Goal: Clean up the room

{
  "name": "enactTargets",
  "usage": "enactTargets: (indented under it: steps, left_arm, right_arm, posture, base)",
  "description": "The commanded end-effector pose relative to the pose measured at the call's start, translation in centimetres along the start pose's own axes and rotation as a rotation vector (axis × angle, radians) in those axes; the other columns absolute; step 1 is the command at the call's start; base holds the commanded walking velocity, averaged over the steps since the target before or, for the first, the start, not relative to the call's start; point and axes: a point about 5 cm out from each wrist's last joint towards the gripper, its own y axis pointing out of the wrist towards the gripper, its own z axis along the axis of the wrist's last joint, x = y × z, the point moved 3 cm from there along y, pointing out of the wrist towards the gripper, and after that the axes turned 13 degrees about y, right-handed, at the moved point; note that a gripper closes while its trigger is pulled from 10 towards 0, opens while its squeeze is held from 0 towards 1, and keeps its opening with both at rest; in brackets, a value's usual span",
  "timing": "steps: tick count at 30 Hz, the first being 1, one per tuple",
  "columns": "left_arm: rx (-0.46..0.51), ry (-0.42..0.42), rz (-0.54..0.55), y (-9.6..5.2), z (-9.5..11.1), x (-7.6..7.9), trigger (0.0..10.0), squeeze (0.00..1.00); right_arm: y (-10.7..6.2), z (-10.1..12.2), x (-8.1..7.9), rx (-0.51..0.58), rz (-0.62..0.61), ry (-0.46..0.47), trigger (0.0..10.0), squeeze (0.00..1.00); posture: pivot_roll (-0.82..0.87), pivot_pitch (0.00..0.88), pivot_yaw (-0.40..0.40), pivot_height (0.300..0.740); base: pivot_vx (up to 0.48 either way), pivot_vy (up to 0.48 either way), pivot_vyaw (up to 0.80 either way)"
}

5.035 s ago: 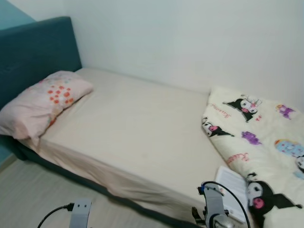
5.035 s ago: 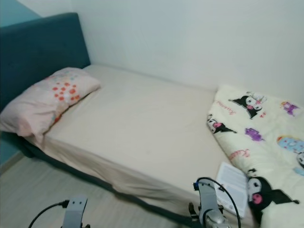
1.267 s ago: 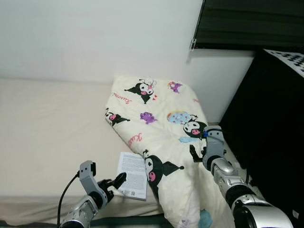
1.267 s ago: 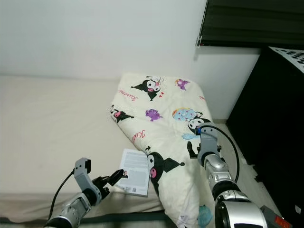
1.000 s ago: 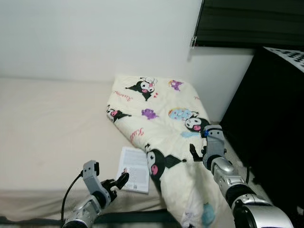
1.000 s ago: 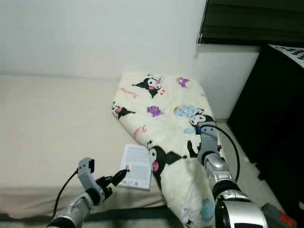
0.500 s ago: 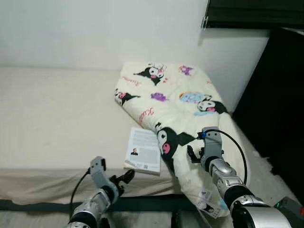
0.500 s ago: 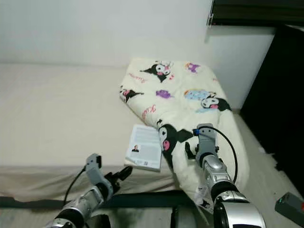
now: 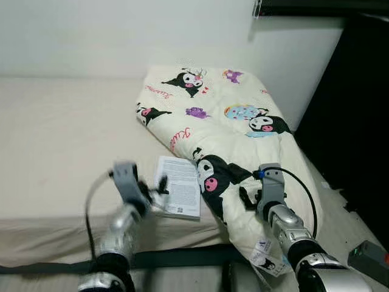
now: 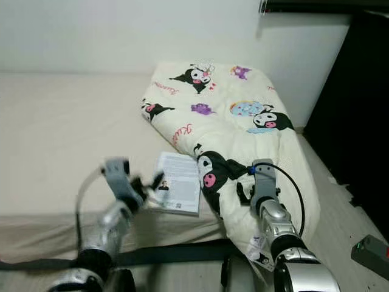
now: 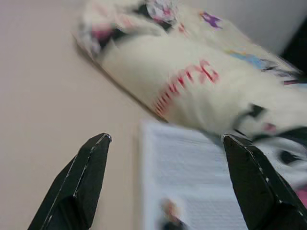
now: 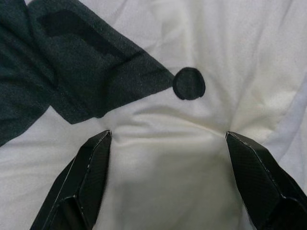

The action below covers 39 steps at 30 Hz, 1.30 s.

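Note:
The blanket presses against one long side of the book, so next I should grab the book with my left gripper by its free bottom corner.
A white paperback book [image 9: 180, 193] lies flat on the beige bed sheet [image 9: 61, 146] near the bed's front edge. Its right side is tucked against a cream blanket [image 9: 225, 128] printed with black cartoon figures, which hangs over the bed's end. My left gripper [image 9: 161, 184] is open just over the book's left edge; the left wrist view has the book [image 11: 192, 191] between its spread fingers [image 11: 88, 184]. My right gripper [image 9: 247, 198] is open and pressed close to the blanket's hanging part; the right wrist view has the cloth [image 12: 163, 143] between its fingers [image 12: 84, 187].
A tall black piece of furniture [image 9: 358, 121] stands to the right of the bed. A small grey device [image 9: 371, 260] lies on the floor at the lower right. The bed's dark frame [image 9: 182, 258] runs along the front, and a white wall [image 9: 121, 36] stands behind.
My left arm has risen from below the mattress edge up to the book's left side and is blurred. The right gripper stays at the blanket. The camera has shifted a lot.

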Motion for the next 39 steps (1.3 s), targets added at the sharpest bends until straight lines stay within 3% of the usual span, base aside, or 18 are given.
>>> enactTargets:
  steps: [1, 6, 7, 10, 14, 17, 22, 26, 30, 33, 34, 35, 39]
  left_arm:
    - [0.012, 0.121, 0.01, -0.2, 0.4, -0.5, 10.0, 0.0]
    - [0.021, 0.171, -0.013, -0.3, 0.7, -0.6, 10.0, 0.0]
    - [-0.001, 0.232, -0.071, -0.8, -0.2, 0.6, 10.0, 0.0]
    - [-0.03, 0.238, -0.061, -1.2, -1.0, 0.8, 10.0, 0.0]
    - [-0.103, 0.192, -0.016, -1.9, -2.5, 0.4, 10.0, 0.0]
    - [-0.138, 0.206, -0.002, -2.5, -3.1, 0.0, 10.0, 0.0]
    - [-0.163, 0.244, 0.098, -2.1, -2.7, -2.7, 10.0, 0.0]
    - [-0.162, 0.147, 0.069, -1.3, -2.2, -2.7, 10.0, 0.0]
    - [-0.156, 0.101, 0.039, -1.1, -2.1, -2.3, 10.0, 0.0]
    - [-0.239, -0.13, -0.042, -0.8, -3.6, -1.1, 10.0, 0.0]
    - [-0.239, -0.13, -0.042, -0.8, -3.6, -1.1, 10.0, 0.0]
    - [-0.26, -0.194, -0.056, -0.8, -3.9, -0.9, 10.0, 0.0]
    - [-0.28, -0.238, -0.097, -0.7, -4.2, -0.2, 10.0, 0.0]
  right_arm:
    - [-0.2, -0.8, 0.0, -0.019, 0.0, -0.002, 10.0, 0.0]
    - [-0.2, -1.1, -0.2, -0.024, 0.003, -0.001, 10.0, 0.0]
    - [-0.3, -1.5, -0.5, -0.024, 0.009, 0.01, 10.0, 0.0]
    - [-0.4, -1.6, -0.6, -0.018, 0.013, 0.019, 10.0, 0.0]
    - [-0.6, -1.4, -0.6, 0.005, 0.019, 0.024, 10.0, 0.0]
    - [-0.9, -0.8, -0.6, 0.049, 0.033, 0.029, 10.0, 0.0]
    - [-1.3, 0.5, -0.6, 0.119, 0.07, 0.052, 10.0, 0.0]
    - [-1.7, 1.3, -0.8, 0.142, 0.083, 0.041, 10.0, 0.0]
    - [-1.8, 1.5, -0.9, 0.149, 0.087, 0.038, 10.0, 0.0]
    - [-2.3, 1.3, -1.0, 0.14, 0.092, 0.029, 10.0, 0.0]
    - [-2.3, 1.3, -1.0, 0.14, 0.092, 0.029, 10.0, 0.0]
    - [-2.5, 1.0, -1.0, 0.134, 0.095, 0.019, 10.0, 0.0]
    - [-2.8, 1.2, -0.9, 0.138, 0.093, 0.021, 10.0, 0.0]
  posture:
    - [-0.05, 0.053, -0.051, 0.49]
    - [-0.05, 0.064, -0.047, 0.475]
    - [-0.05, 0.093, -0.036, 0.465]
    - [-0.06, 0.115, -0.027, 0.455]
    - [-0.07, 0.169, -0.011, 0.44]
    - [-0.07, 0.223, -0.001, 0.43]
    - [-0.08, 0.269, 0.011, 0.425]
    - [-0.09, 0.322, 0.014, 0.425]
    - [-0.09, 0.33, 0.013, 0.425]
    - [-0.11, 0.337, -0.004, 0.425]
    - [-0.11, 0.337, -0.004, 0.425]
    - [-0.12, 0.332, -0.003, 0.425]
    - [-0.12, 0.329, -0.002, 0.425]
  base:
    - [0.0, 0.0, 0.0]
    - [0.0, 0.0, 0.0]
    - [0.0, 0.0, 0.0]
    - [0.0, 0.0, 0.0]
    - [0.0, 0.0, 0.0]
    - [0.0, 0.0, 0.0]
    - [0.0, 0.0, 0.0]
    - [0.0, 0.0, 0.0]
    - [0.0, 0.0, 0.0]
    - [0.0, 0.0, 0.0]
    - [0.0, 0.0, 0.0]
    - [0.0, 0.0, 0.0]
    - [0.0, 0.0, 0.0]
